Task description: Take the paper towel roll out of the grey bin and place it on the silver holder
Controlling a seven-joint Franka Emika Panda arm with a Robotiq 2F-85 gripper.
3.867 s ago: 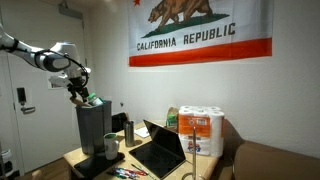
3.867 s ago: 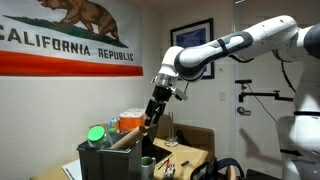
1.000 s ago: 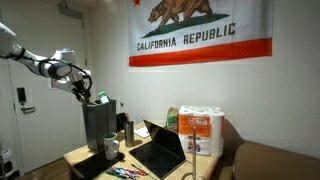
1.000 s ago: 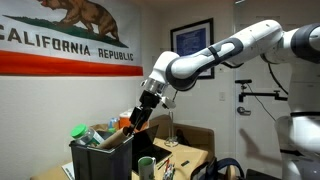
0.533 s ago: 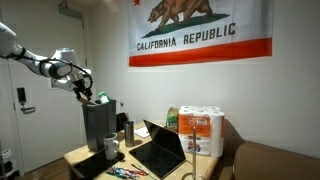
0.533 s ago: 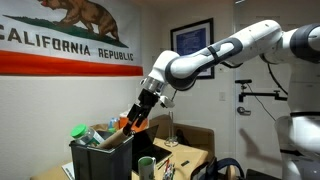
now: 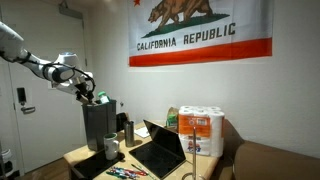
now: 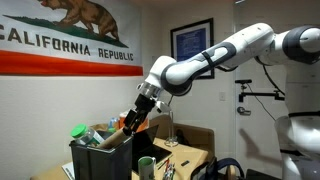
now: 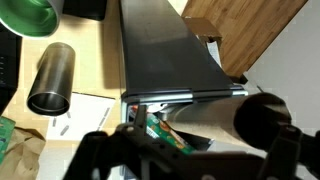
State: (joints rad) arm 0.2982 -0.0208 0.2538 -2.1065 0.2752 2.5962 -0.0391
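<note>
The gripper next picks up the paper towel roll by its leaning open end, so the roll's far end stays free for the silver holder.
The tall dark grey bin stands on the wooden table and shows in both exterior views. The pale grey-brown paper towel roll leans out of its top. In the wrist view the roll lies across the bin's mouth below the bin wall, its dark open end towards the camera. My gripper is at the roll's upper end, above the bin rim. In the wrist view its fingers stand wide apart on either side of the roll. A silver cylinder sits on the table beside the bin.
An open laptop and a wrapped pack of white rolls stand beyond the bin. A mug is at the bin's foot, with pens on the table edge. A green lid and packets sit in the bin.
Since about four seconds ago my gripper has come down to the roll's upper end at the bin's top. In the last second it has only shifted slightly.
</note>
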